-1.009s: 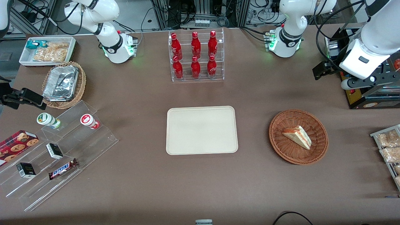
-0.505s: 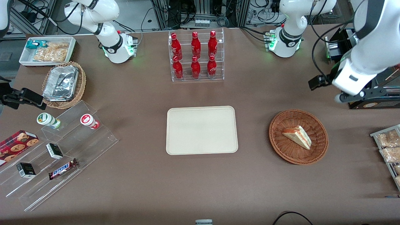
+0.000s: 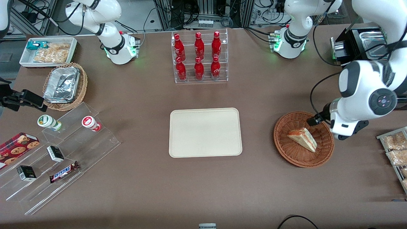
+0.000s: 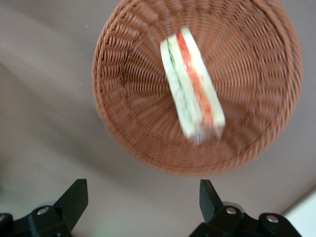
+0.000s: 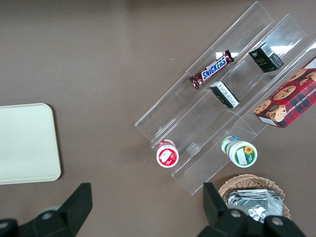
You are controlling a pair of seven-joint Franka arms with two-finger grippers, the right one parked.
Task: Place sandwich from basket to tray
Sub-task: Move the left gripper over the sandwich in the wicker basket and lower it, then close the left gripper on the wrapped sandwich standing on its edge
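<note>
My left gripper is to pick up the sandwich by its wide end (image 3: 298, 134) next, so that it can place it on the cream tray (image 3: 205, 132).
The sandwich (image 3: 303, 139) is a pale bread wedge with red-orange and green layers, lying in the round reddish-brown wicker basket (image 3: 286, 151). The cream tray (image 3: 205, 132) lies flat at the table's middle, beside the basket toward the parked arm's end, with nothing on it. My left gripper (image 4: 142, 197) is open and empty, held high above the basket (image 4: 123, 103), with the sandwich (image 4: 192, 91) well below the fingertips. In the front view the left arm's wrist (image 3: 346, 125) hangs over the basket's edge toward the working arm's end.
A clear rack of red bottles (image 3: 199, 57) stands farther from the front camera than the tray. A rack of bagged snacks (image 3: 396, 149) and a black machine (image 3: 362, 44) are at the working arm's end. A stepped acrylic shelf (image 3: 63, 152), a foil basket (image 3: 65, 86) and a white bin (image 3: 47, 51) are at the parked arm's end.
The left arm has swung down from over the black machine toward the front camera and now hangs by the basket's edge. The sandwich, basket and tray have not moved.
</note>
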